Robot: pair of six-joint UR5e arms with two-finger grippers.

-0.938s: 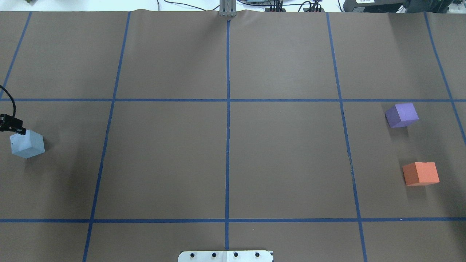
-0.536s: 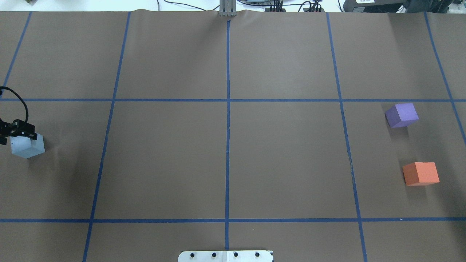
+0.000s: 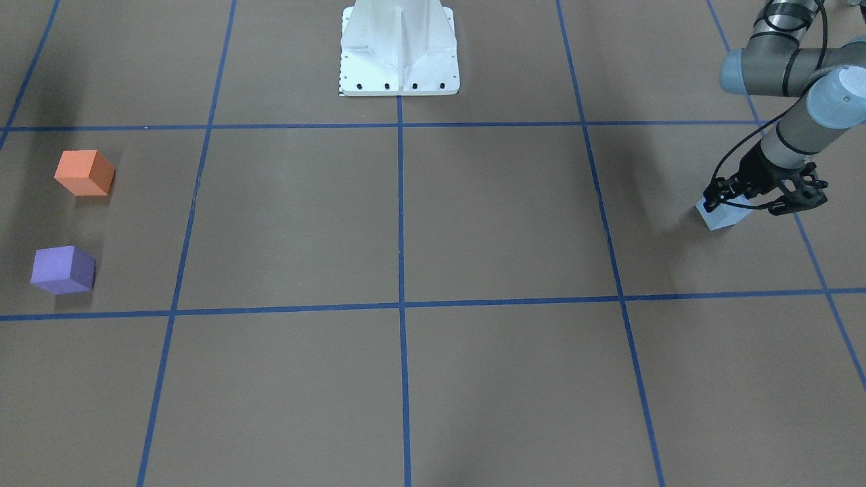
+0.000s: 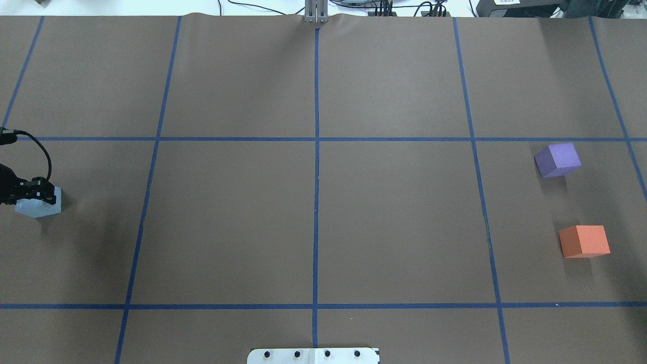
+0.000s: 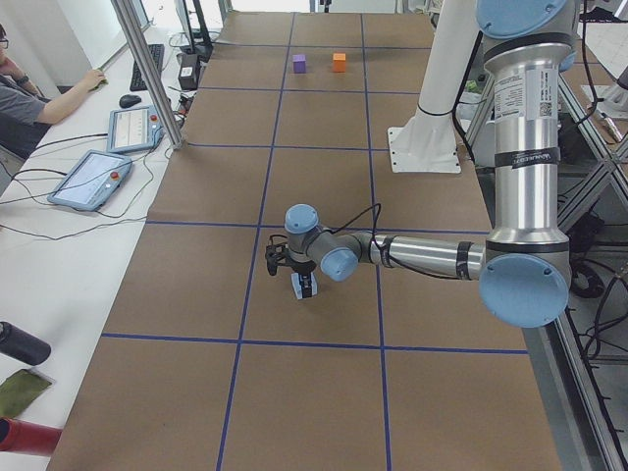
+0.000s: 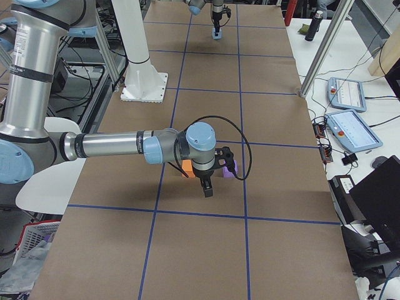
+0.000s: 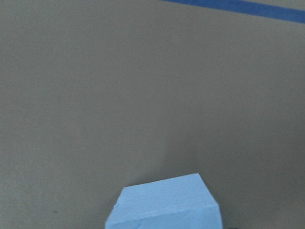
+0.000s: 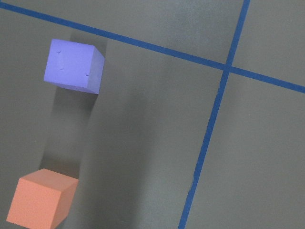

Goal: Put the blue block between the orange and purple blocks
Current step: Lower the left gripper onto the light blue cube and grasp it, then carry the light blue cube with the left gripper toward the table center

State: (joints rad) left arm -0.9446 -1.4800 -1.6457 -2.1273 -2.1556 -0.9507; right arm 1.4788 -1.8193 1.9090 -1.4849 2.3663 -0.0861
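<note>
I should next grab the light blue block by its body with my left gripper to set the block between the orange and purple blocks.
The pale blue block sits at the table's far left, and also shows in the front-facing view and the left wrist view. My left gripper is low over it, jaws spread open around its top. The purple block and the orange block sit apart at the far right, with a gap between them. The right wrist view shows both the purple block and the orange block from above. My right gripper hangs near them; I cannot tell whether it is open.
Brown paper with a blue tape grid covers the table. The robot's white base plate stands at the middle of the robot's edge. An operator and tablets are at the far side table.
My left gripper has moved in from the left edge and down onto the blue block, now covering its top. The blocks have not moved.
</note>
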